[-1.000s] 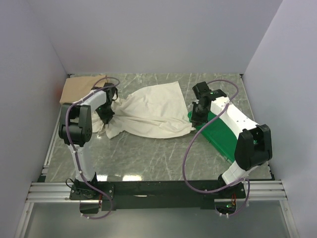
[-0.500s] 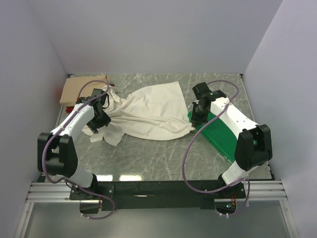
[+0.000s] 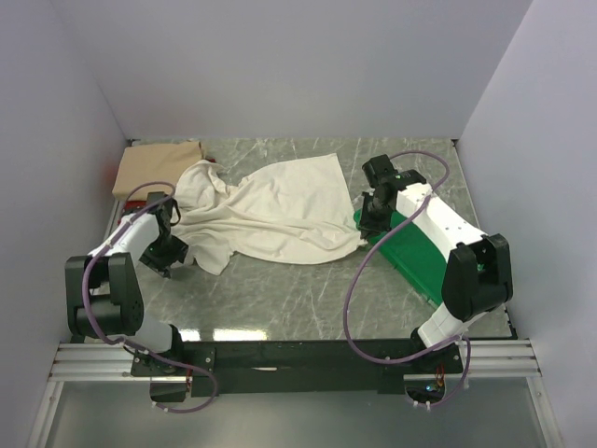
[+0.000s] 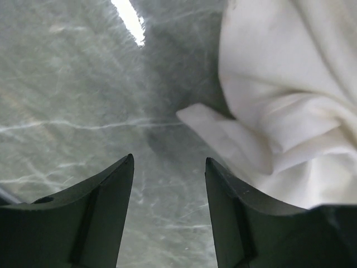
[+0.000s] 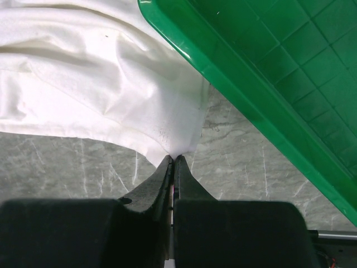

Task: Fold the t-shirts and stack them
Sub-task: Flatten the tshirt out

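Note:
The left gripper next pinches the end of the cream t-shirt that sticks out, opposite the corner my right gripper holds, to straighten and fold the t-shirt.
The cream t-shirt point(image 3: 280, 210) lies crumpled and spread across the middle of the table. A tan t-shirt point(image 3: 159, 165) lies flat in the far left corner, with the cream shirt's left end overlapping it. My left gripper point(image 3: 168, 257) hovers low over bare table just left of the cream shirt's near left edge. In the left wrist view this left gripper point(image 4: 169, 159) is open with nothing between its fingers, and cream t-shirt folds point(image 4: 279, 111) lie to the right. My right gripper point(image 5: 173, 157) is shut on a corner of the cream t-shirt point(image 5: 100, 72) at its right end.
A green plastic tray point(image 3: 415, 257) sits on the right side under my right arm, its rim point(image 5: 234, 84) just beside the pinched corner. Grey walls close in the left, back and right sides. Marble tabletop point(image 3: 289, 289) shows in front of the shirt.
My left gripper has opened and let go of the cream shirt, then drawn back to the near left. The shirt's left end has settled on the table. The right arm has not moved.

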